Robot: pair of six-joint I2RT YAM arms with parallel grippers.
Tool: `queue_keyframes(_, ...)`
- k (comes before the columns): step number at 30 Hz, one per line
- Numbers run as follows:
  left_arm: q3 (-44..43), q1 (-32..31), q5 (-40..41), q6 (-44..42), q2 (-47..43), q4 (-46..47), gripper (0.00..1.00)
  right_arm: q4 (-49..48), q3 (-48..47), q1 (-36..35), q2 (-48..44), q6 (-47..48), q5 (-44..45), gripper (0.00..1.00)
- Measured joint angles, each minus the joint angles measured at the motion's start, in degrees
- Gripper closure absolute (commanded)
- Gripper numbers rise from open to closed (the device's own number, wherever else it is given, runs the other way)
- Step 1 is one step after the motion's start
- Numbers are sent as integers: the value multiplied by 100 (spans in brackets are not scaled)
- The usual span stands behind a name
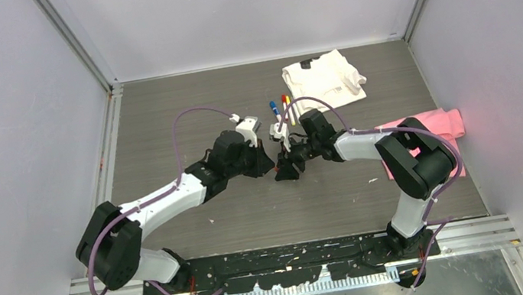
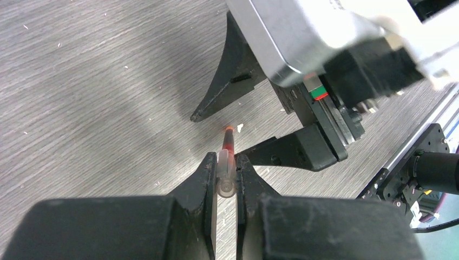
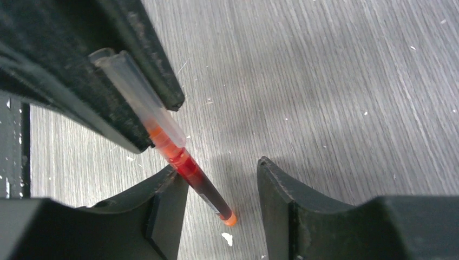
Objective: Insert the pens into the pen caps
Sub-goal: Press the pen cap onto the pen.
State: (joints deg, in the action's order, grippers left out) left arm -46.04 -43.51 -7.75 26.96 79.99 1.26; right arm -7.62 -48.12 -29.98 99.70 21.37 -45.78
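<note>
The dark red pen needs to go all the way in, so my right gripper will next grip its exposed body near the orange tip (image 1: 277, 168) and keep the pen cap free.
My left gripper (image 2: 225, 159) is shut on a translucent pen cap (image 2: 225, 176). A dark red pen (image 2: 228, 143) sticks out of that cap and slants down toward the table. In the right wrist view the same cap (image 3: 138, 103) sits between the left fingers, and the pen (image 3: 200, 189) ends in an orange tip (image 3: 230, 219) just above the wood. My right gripper (image 3: 218, 166) is open around the pen's lower end, and its left finger (image 3: 162, 211) is right against the barrel. Both grippers meet at mid-table (image 1: 278, 170). More pens (image 1: 280, 108) with blue, red and yellow ends lie behind them.
A white cloth (image 1: 322, 77) lies at the back right of the grey wooden table (image 1: 183, 104). A pink cloth (image 1: 437, 127) lies at the right edge, partly under the right arm. Walls close in the table on three sides.
</note>
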Motion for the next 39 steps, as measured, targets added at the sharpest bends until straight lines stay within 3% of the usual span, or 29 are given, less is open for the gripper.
queue_keyframes(5, 90, 11, -17, 118, -26, 44, 99, 87, 15, 2, 0, 428, -208, 64)
queue_keyframes(11, 284, 173, -151, 367, -35, 245, 99, 306, 26, -26, 0, 949, -511, 98)
queue_keyframes(19, 485, 334, -476, 870, 87, 656, 99, 118, 192, -28, -55, 885, -531, 99)
queue_keyframes(32, 168, 452, -951, 1314, 1102, 1606, 99, -1128, 925, 282, -264, -1003, -249, 99)
queue_keyframes(39, 144, 470, -1019, 1578, 1276, 1779, 99, -708, 844, 358, -271, -859, -299, 99)
